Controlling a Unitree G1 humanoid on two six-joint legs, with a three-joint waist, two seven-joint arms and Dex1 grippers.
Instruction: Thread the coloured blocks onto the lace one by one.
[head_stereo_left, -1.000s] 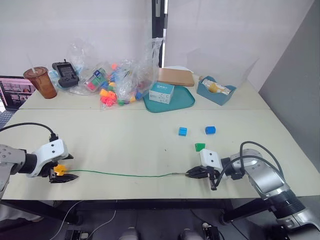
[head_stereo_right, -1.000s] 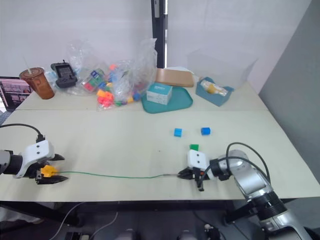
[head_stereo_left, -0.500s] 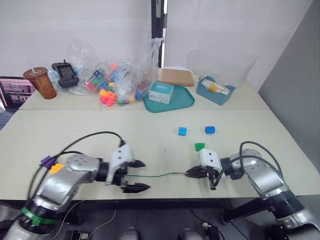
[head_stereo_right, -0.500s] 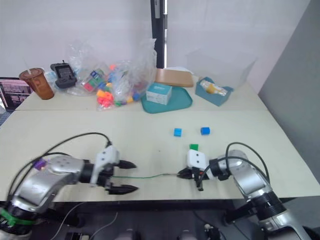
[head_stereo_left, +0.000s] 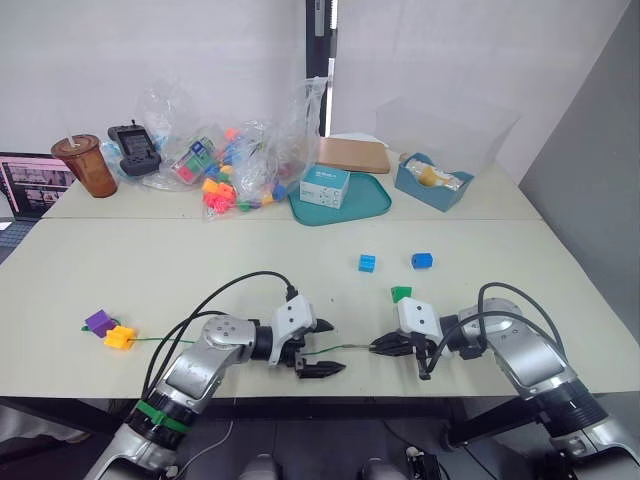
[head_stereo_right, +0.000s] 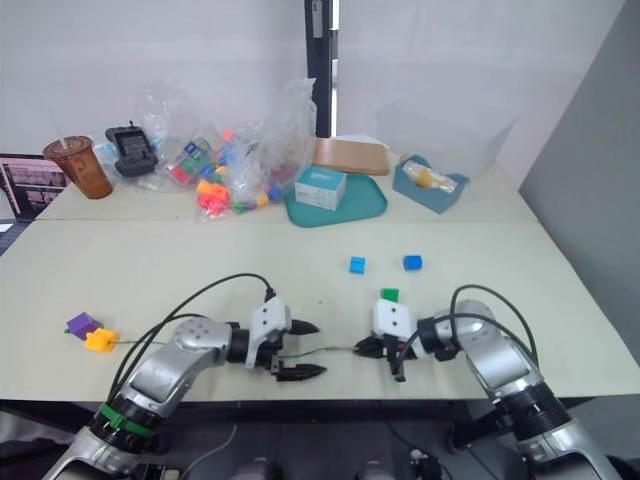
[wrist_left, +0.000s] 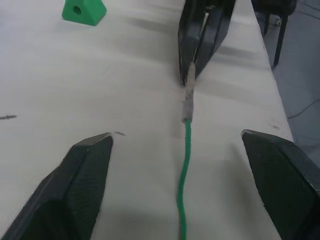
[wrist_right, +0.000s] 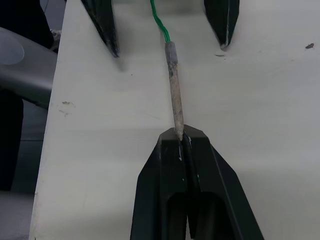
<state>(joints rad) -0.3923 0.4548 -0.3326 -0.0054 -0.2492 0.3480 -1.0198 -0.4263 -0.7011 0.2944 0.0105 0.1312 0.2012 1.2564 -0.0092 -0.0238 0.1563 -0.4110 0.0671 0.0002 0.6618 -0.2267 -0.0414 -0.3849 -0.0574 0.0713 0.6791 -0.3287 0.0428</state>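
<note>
Next, my left gripper grabs the lace by its grey sleeve (wrist_left: 187, 109) beside the green cord to poke the pointed tip (wrist_left: 191, 74) through the next block.
The green lace (head_stereo_left: 220, 343) lies along the table's front. My right gripper (head_stereo_left: 388, 347) is shut on its grey tip (wrist_right: 173, 85). My left gripper (head_stereo_left: 326, 347) stands open astride the lace just short of that tip, one finger (wrist_left: 85, 185) on each side of the cord (wrist_left: 184, 170). A purple block (head_stereo_left: 98, 322) and an orange-yellow block (head_stereo_left: 120, 337) sit at the lace's far left end. The green block (head_stereo_left: 401, 294) lies just behind my right gripper. Farther back lie the light blue block (head_stereo_left: 367, 262) and the dark blue block (head_stereo_left: 421, 260).
At the back stand a heap of toy pieces in clear bags (head_stereo_left: 235, 165), a teal tray (head_stereo_left: 372, 203) with a small box, a blue bin (head_stereo_left: 432, 186), a drink cup (head_stereo_left: 88, 165) and a laptop (head_stereo_left: 25, 185). Both grippers work close to the table's front edge.
My left gripper let go of the orange-yellow block at the far left and swept right along the lace to just short of the right gripper. The right gripper kept still.
</note>
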